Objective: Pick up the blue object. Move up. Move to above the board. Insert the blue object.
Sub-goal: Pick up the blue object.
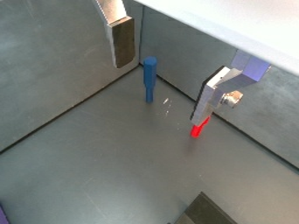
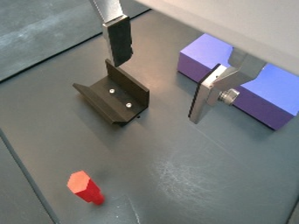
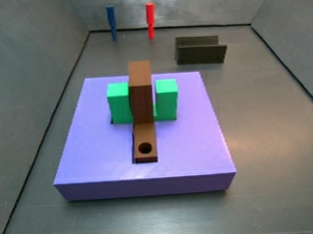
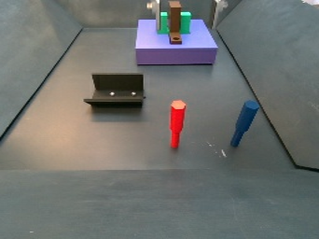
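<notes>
The blue peg's lower end has to stay free to go into the board (image 3: 143, 115), so my gripper needs to hold the blue peg by its upper end (image 3: 110, 9) next.
The blue object (image 1: 149, 79) is a thin blue peg standing upright on the grey floor near a wall, with the red peg (image 1: 198, 129) beside it. Both side views show it too (image 3: 112, 22) (image 4: 244, 123). My gripper (image 1: 162, 92) hangs above the floor, open and empty. The blue peg shows between the fingers (image 1: 121, 44), nearer one of them and not touched. The gripper also shows in a wrist view (image 2: 156, 89). The board (image 3: 143, 115) is a brown plank with a dark hole near one end. It sits between two green blocks (image 3: 165, 98) on the purple slab (image 3: 189, 152).
The dark fixture (image 2: 114, 101) stands on the floor, also seen in both side views (image 3: 200, 49) (image 4: 116, 91). The red peg (image 4: 177, 124) stands close beside the blue one. The purple slab (image 2: 251, 83) lies beyond one finger. Grey walls enclose the floor.
</notes>
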